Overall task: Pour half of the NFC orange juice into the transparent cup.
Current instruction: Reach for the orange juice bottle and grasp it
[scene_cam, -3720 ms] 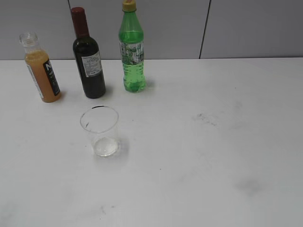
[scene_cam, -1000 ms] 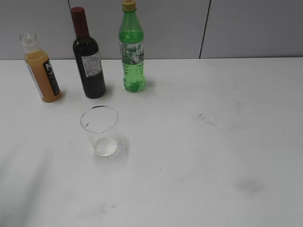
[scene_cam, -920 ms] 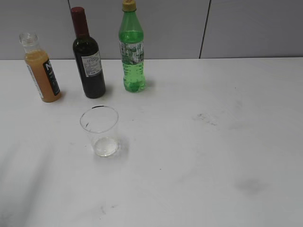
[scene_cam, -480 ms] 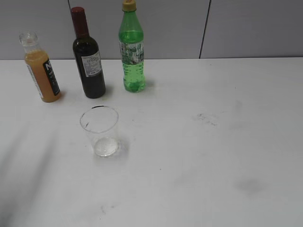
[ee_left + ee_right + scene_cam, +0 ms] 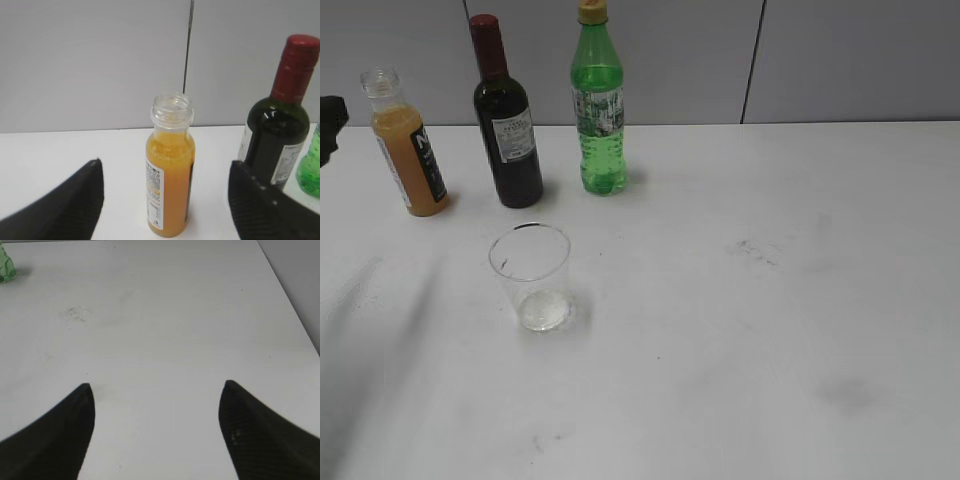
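Observation:
I need to grab the NFC orange juice bottle around its labelled body [image 5: 413,166] with my left gripper next, since it stands open with juice up to its shoulder [image 5: 395,121].
The NFC orange juice bottle [image 5: 408,150] stands capless at the back left of the white table. It also shows in the left wrist view [image 5: 170,170], upright between the two dark fingers. My left gripper [image 5: 165,172] is open, in front of the bottle and apart from it; only its tip [image 5: 330,125] shows at the left edge of the exterior view. The transparent cup [image 5: 532,278] stands upright in front of the bottles, with nothing orange in it. My right gripper [image 5: 156,390] is open and empty over bare table.
A dark wine bottle [image 5: 506,125] with a red cap stands right of the juice, also in the left wrist view [image 5: 277,130]. A green soda bottle [image 5: 598,110] with a yellow cap stands further right. A grey wall runs behind the table [image 5: 770,300].
My left gripper's tip has come into the exterior view at the left edge, and its shadow on the table's left side has grown. The bottles and the cup have not moved.

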Controlling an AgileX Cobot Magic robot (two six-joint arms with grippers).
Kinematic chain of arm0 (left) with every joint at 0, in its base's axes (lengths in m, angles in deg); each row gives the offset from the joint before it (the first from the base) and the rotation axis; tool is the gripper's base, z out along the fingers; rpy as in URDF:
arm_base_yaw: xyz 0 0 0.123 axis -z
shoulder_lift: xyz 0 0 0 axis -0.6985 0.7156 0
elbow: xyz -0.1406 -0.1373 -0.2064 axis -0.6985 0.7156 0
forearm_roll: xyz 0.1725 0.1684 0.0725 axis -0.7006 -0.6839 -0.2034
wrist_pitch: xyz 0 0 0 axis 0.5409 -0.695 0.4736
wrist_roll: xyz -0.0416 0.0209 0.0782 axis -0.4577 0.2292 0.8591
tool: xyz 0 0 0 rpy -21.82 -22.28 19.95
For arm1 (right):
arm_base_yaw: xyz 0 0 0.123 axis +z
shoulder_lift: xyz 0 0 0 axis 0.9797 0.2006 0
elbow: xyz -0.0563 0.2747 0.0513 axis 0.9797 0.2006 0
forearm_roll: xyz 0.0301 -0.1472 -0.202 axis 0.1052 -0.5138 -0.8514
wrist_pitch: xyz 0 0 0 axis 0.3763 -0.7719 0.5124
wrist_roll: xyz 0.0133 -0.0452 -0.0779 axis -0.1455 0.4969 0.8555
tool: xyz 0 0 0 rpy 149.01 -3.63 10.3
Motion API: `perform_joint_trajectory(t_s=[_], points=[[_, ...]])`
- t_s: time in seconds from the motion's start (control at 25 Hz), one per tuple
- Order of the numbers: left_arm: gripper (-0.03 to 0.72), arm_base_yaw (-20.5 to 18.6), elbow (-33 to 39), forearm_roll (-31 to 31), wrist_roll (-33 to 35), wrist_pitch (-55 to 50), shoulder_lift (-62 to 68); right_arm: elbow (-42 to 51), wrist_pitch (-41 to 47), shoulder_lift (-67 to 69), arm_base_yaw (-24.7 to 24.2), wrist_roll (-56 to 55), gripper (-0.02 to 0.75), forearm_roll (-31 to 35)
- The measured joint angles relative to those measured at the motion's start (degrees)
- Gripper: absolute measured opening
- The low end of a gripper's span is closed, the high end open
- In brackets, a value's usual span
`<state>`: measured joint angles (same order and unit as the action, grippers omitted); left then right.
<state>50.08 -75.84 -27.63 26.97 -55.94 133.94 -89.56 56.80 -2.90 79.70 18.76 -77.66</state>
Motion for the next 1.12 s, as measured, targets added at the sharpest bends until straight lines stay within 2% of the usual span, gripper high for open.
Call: perform_joint_trajectory(t_s=[0.4, 0.6, 0.88, 1.12], points=[[0.594, 0.00, -0.10, -0.29, -1.46, 11.69, 12.59, 0.00, 0.00, 0.00, 0.00, 0.00, 0.591, 0.00], [0.597, 0.00, -0.13, -4.87, -4.34, 20.99, 19.36, 0.00, 0.00, 0.00, 0.00, 0.00, 0.591, 0.00], [0.658, 0.00, -0.28, -7.16, -7.70, 32.37, 31.18, 0.00, 0.00, 0.00, 0.00, 0.00, 0.591, 0.00], [0.683, 0.00, -3.45, -7.17, -8.22, 35.10, 37.87, 0.00, 0.00, 0.00, 0.00, 0.00, 0.591, 0.00]])
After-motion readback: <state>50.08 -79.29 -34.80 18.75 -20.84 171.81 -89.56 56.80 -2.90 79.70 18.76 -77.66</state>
